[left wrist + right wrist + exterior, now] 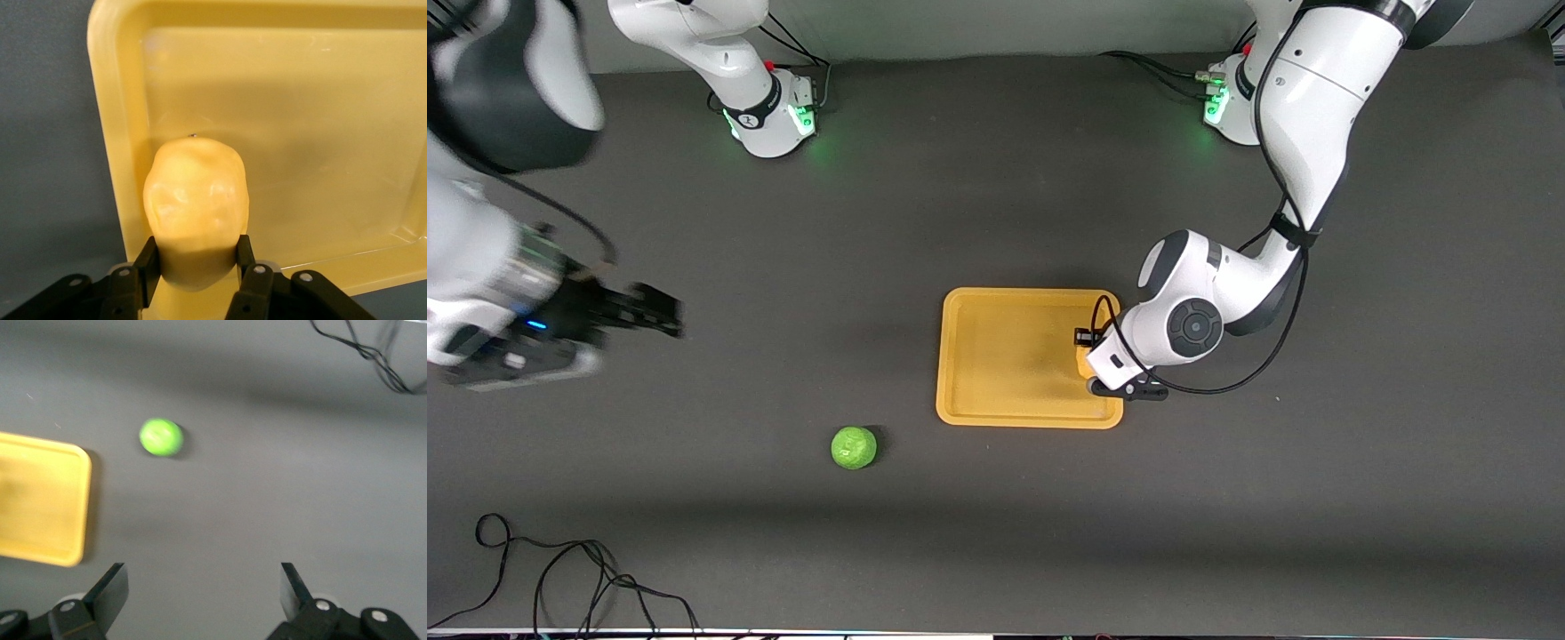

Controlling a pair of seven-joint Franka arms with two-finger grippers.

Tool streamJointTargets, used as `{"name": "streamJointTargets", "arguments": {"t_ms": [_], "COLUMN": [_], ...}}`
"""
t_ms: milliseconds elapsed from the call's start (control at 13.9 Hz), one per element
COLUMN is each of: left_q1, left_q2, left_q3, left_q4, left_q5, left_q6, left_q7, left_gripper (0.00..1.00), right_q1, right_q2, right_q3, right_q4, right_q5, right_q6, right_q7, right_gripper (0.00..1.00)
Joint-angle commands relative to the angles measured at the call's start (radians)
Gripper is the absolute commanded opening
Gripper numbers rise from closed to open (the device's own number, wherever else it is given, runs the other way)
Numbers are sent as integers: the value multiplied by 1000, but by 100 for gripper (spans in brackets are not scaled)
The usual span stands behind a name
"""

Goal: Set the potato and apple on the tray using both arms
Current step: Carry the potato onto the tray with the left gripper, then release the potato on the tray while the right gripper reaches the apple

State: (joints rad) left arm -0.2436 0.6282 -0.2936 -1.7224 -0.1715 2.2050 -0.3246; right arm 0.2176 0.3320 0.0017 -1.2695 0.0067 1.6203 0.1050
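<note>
The potato is inside the tray's rim, just above the tray's bottom, so it is time for my left gripper to open.
The orange-yellow tray [1005, 356] lies mid-table. My left gripper [1090, 361] is over the tray's end toward the left arm. In the left wrist view it [197, 257] is shut on the yellow-orange lumpy potato [195, 203], held just inside the tray's rim [110, 133]. The front view hides the potato under the left wrist. The green apple [854, 447] rests on the mat, nearer the front camera than the tray and toward the right arm's end. My right gripper [660, 313] is open and empty in the air over bare mat. The right wrist view [203, 587] shows the apple [161, 437] and a tray corner [47, 500] ahead.
A loose black cable [560, 578] lies on the mat near the front edge at the right arm's end, and it also shows in the right wrist view [373, 353]. The two arm bases [774, 116] [1227, 107] stand along the table's back edge.
</note>
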Motion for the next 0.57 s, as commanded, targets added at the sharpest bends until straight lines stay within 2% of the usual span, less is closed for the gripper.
{"name": "streamJointTargets", "arguments": {"t_ms": [0, 72, 144, 216, 359, 503], "left_q1": [-6, -5, -3, 3, 24, 65], "left_q2": [-16, -18, -21, -25, -56, -135], "left_q3": [7, 5, 7, 5, 7, 8], "left_q4": [-16, -16, -16, -13, -8, 29], "left_q5": [7, 7, 7, 7, 9, 7], "left_q6": [-11, -13, -14, -13, -43, -184], "left_q7": [-1, 1, 4, 5, 12, 18], "left_gripper": [39, 46, 69, 96, 100, 100], "right_q1": [103, 136, 152, 152, 149, 140], "right_q2": [194, 228, 245, 255, 301, 369], "right_q3": [-5, -5, -5, -5, -11, -16], "right_q4": [247, 274, 271, 259, 251, 248], "right_q5": [2, 1, 1, 1, -11, -11], "right_q6": [-25, -20, -2, 19, 53, 131], "right_q7": [143, 203, 229, 226, 217, 222], "right_gripper": [100, 100, 100, 100, 100, 100]}}
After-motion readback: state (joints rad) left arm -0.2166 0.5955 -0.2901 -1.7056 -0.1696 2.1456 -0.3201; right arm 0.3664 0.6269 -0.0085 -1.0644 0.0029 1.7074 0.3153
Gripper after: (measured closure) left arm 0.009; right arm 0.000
